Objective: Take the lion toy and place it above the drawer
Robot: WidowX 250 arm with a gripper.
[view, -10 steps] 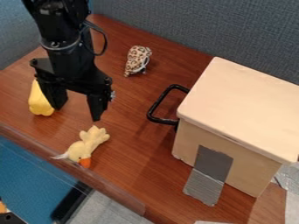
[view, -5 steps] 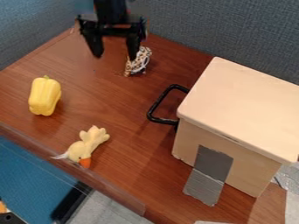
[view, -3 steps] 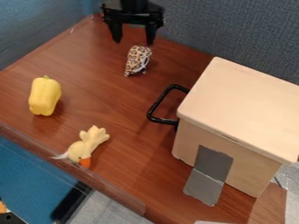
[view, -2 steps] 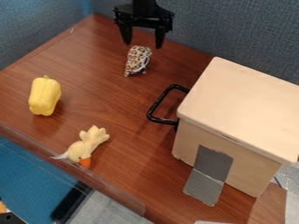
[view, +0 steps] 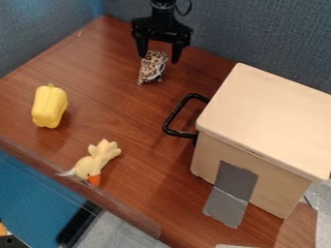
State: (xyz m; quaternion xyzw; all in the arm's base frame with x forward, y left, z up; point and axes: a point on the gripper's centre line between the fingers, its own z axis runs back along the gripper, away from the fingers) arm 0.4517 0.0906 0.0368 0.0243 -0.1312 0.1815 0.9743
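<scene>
My gripper grabs the small spotted toy's wider end next, to place the toy above the drawer.
The gripper hangs at the top of the camera view, open, with its two fingers apart on either side of the upper end of a spotted plush toy. This small tan toy with dark spots lies on the table toward the back; whether a finger touches it I cannot tell. At the right stands the drawer, a pale wooden box with a flat top and a black handle on its left side.
A yellow bell pepper stands at the left. Near the front edge lies a pale yellow duck plush with an orange beak. Grey tape runs from the box to the brown table. Grey fabric partitions border the back.
From above the pepper and duck, the gripper has moved to the back and right, then lowered around the spotted toy's upper end. The toys and the box have stayed put.
</scene>
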